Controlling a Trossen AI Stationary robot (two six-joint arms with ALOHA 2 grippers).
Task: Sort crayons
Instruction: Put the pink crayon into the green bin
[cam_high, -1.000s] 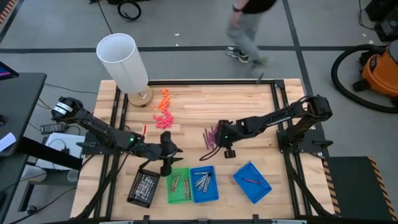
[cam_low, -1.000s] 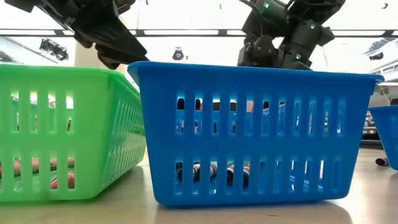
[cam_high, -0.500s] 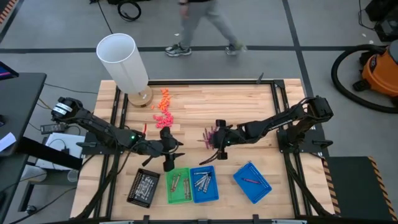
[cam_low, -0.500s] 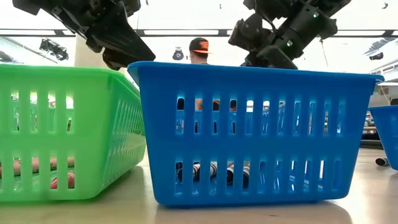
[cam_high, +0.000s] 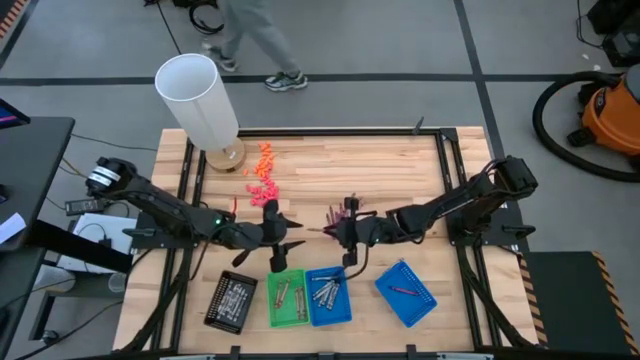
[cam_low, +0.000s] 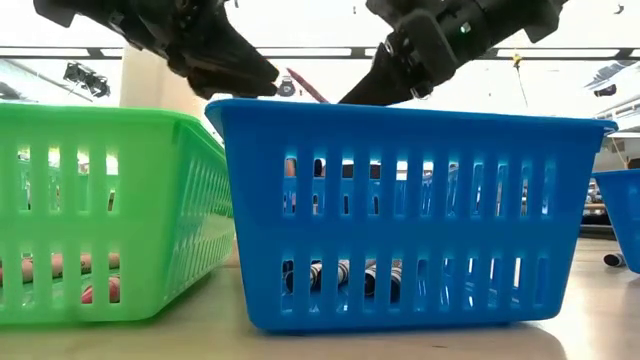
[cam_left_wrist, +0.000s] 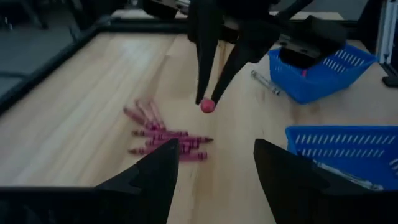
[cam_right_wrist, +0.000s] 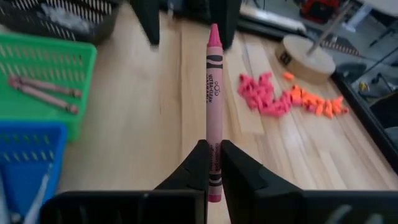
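Observation:
My left gripper should move up about 4 cm toward the crayon before closing on it: its fingers stop short of the magenta crayon's end (cam_left_wrist: 208, 106), so closing now would miss.
My right gripper (cam_high: 336, 232) is shut on a magenta-pink crayon (cam_right_wrist: 213, 93) above the table's middle. The crayon points toward my left gripper (cam_high: 292, 232), which faces it from the left with its fingers open (cam_left_wrist: 211, 186) and nothing between them. In the left wrist view the crayon's tip (cam_left_wrist: 207, 105) shows end-on. A small pile of magenta crayons (cam_left_wrist: 163, 134) lies flat on the wood just beyond. More crayons lie in the green tray (cam_high: 286, 297) and the blue tray (cam_high: 328, 295). My right gripper pinches the crayon near its blunt end (cam_right_wrist: 213, 163) between its two fingers. The fingers come from the table's right, slanting a little downward. The crayon sits at a steep angle to them and sticks up and out ahead, lifted clear of the table.
A black tray (cam_high: 231, 300) and a second blue tray (cam_high: 406, 292) flank the other two along the near edge. A white lamp (cam_high: 200, 100) stands far left, with chunky pink and orange bits (cam_high: 262, 175) beside it. A person walks beyond the far edge.
My right gripper has risen from the crayon pile and gone toward the table's left, tipping up from pointing steeply down to a gentler downward slant. The pink crayon has come up with it, clear of the table, its tip now facing my left gripper.

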